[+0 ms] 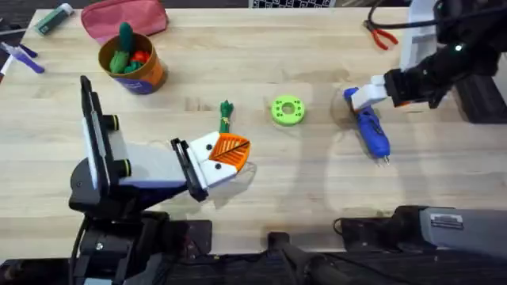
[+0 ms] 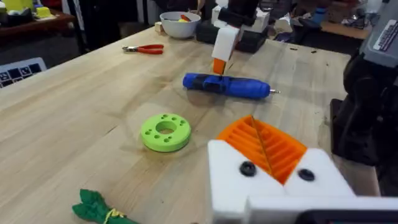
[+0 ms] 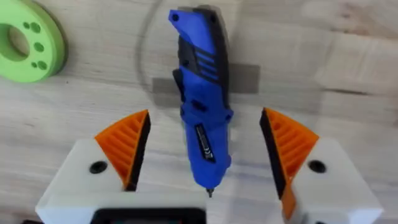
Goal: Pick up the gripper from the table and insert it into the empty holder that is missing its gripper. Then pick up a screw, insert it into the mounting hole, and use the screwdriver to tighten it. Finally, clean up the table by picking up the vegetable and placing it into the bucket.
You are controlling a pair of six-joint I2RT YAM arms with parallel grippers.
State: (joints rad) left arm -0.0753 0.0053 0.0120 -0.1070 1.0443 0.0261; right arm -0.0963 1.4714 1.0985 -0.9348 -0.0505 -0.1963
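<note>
The blue screwdriver reaches a long way from its rear end to its bit [image 1: 386, 161], so my right gripper needs to hold it around the middle of its body [image 1: 368, 124] next.
The blue screwdriver [image 1: 371, 131] lies flat on the table at the right, its bit toward the front edge. My right gripper [image 1: 360, 96] hangs open over its rear end; in the right wrist view the orange pads [image 3: 127, 146] stand on either side of the screwdriver [image 3: 202, 93] without touching it. My left gripper [image 1: 231, 150] is low at centre-left with its orange pads [image 2: 264, 146] pressed together, shut on nothing I can see. The vegetable [image 1: 226, 115] lies just beyond it. The orange bucket [image 1: 135, 63] stands at the back left. The loose gripper piece, empty holder and screw are out of view.
A lime-green disc [image 1: 287, 110] lies between the vegetable and the screwdriver. Red-handled pliers [image 1: 380, 36] lie at the back right and a pink pouch [image 1: 123, 20] behind the bucket, which holds green and red toys. A white bowl [image 2: 180, 22] sits at the far edge.
</note>
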